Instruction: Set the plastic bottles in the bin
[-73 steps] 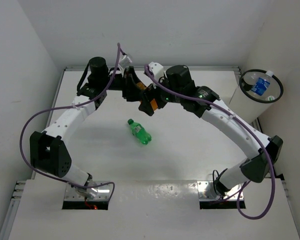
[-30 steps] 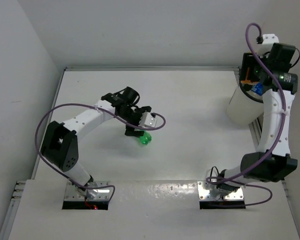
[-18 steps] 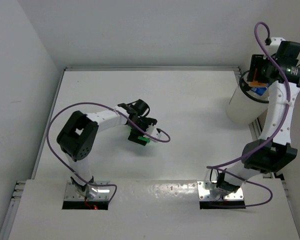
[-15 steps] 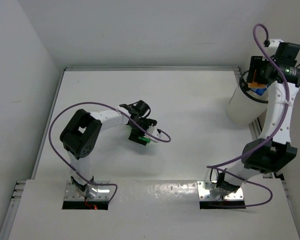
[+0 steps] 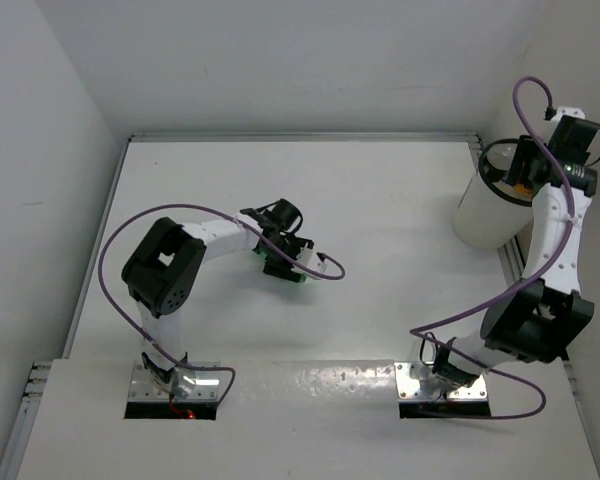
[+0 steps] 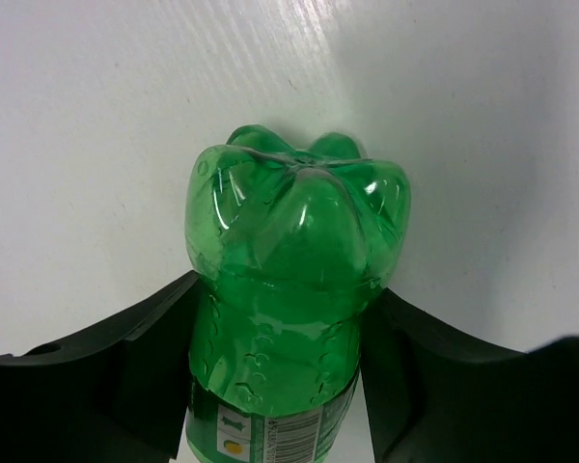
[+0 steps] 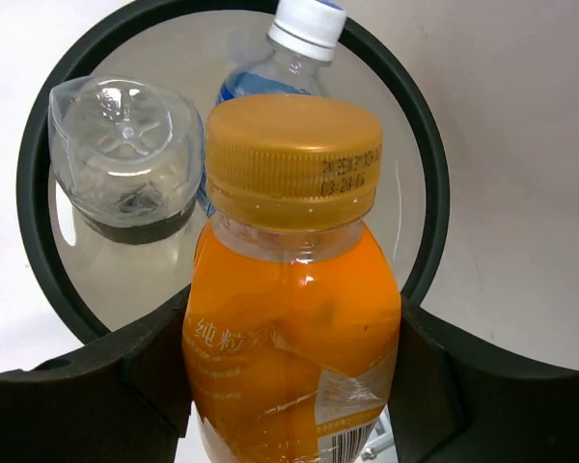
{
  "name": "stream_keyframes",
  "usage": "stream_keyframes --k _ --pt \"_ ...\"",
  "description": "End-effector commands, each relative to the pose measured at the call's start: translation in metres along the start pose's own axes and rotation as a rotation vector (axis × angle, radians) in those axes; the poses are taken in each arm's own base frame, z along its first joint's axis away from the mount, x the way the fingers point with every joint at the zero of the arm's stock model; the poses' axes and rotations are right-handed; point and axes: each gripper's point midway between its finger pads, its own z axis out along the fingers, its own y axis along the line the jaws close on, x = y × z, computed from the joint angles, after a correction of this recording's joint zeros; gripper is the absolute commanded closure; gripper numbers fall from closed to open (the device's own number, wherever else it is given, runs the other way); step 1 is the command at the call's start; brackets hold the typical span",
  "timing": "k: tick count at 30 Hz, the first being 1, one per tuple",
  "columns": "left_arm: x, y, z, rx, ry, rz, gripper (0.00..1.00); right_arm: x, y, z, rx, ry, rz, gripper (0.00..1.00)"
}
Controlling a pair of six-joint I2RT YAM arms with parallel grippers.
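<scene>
Both black fingers of my left gripper are closed against the sides of the green plastic bottle. The bottle would come up off the white table if I lifted now.
A green plastic bottle (image 6: 289, 260) lies on the white table with its base pointing away from the camera. My left gripper (image 6: 280, 376) is shut on it, both black fingers (image 6: 125, 367) pressed to its sides. From above, that left gripper (image 5: 283, 260) covers most of the green bottle (image 5: 298, 278). My right gripper (image 7: 294, 386) is shut on an orange bottle (image 7: 289, 318) with an orange cap. It hangs over the mouth of the white bin (image 7: 432, 183). Inside lie a clear bottle with a white cap (image 7: 304, 24) and another clear bottle (image 7: 125, 145). In the top view the right gripper (image 5: 525, 172) is above the bin (image 5: 477, 215).
The bin stands on the table's far right corner, next to the right wall. The left arm's purple cable (image 5: 330, 270) loops over the table beside the green bottle. Walls close the table in on the left and at the back.
My left gripper has come down round the green bottle and closed on it. The right arm has moved a long way right, from the table's middle to over the bin, holding the orange bottle.
</scene>
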Motion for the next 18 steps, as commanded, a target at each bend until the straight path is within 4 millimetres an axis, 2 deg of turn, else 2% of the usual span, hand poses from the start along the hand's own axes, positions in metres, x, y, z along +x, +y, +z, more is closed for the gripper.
stream_keyframes --k 1,2,3,4,5,6,7,8,9,12,16,17,18 --pt "-0.007 -0.027 0.014 0.088 -0.048 -0.106 0.79 -0.047 -0.013 -0.022 0.082 -0.244 0.089 1.0" --pt "-0.014 -0.026 0.006 0.084 -0.067 -0.133 0.82 -0.053 -0.016 -0.022 0.1 -0.275 0.097 1.0" --pt "-0.017 -0.028 0.002 0.088 -0.077 -0.149 0.84 -0.045 -0.016 -0.02 0.109 -0.266 0.098 1.0" --pt "-0.022 -0.024 -0.004 0.082 -0.089 -0.154 0.86 -0.055 -0.019 -0.022 0.124 -0.317 0.105 1.0" --pt "-0.026 -0.028 -0.009 0.099 -0.093 -0.182 0.87 -0.056 -0.021 -0.024 0.137 -0.331 0.105 1.0" --pt "-0.031 -0.019 -0.018 0.084 -0.116 -0.194 0.89 -0.043 -0.019 -0.016 0.141 -0.309 0.098 1.0" --pt "-0.037 -0.016 -0.026 0.078 -0.129 -0.198 0.9 -0.043 -0.022 -0.017 0.159 -0.322 0.091 1.0" --pt "-0.04 -0.02 -0.03 0.101 -0.131 -0.224 0.91 -0.056 -0.025 -0.021 0.168 -0.383 0.099 1.0" --pt "-0.045 -0.009 -0.038 0.084 -0.153 -0.233 0.91 -0.049 -0.022 -0.016 0.166 -0.373 0.093 1.0" --pt "-0.059 0.002 -0.054 0.071 -0.182 -0.269 0.93 -0.057 -0.025 -0.01 0.198 -0.406 0.051 1.0" --pt "-0.078 0.017 -0.071 0.041 -0.241 -0.281 0.94 -0.06 -0.022 0.0 0.21 -0.424 0.01 0.94" --pt "-0.082 0.018 -0.074 0.044 -0.253 -0.292 0.94 -0.071 -0.025 -0.002 0.225 -0.469 0.002 0.87" --pt "-0.085 0.019 -0.077 0.042 -0.266 -0.287 0.95 -0.069 -0.025 0.003 0.232 -0.46 -0.007 0.82"
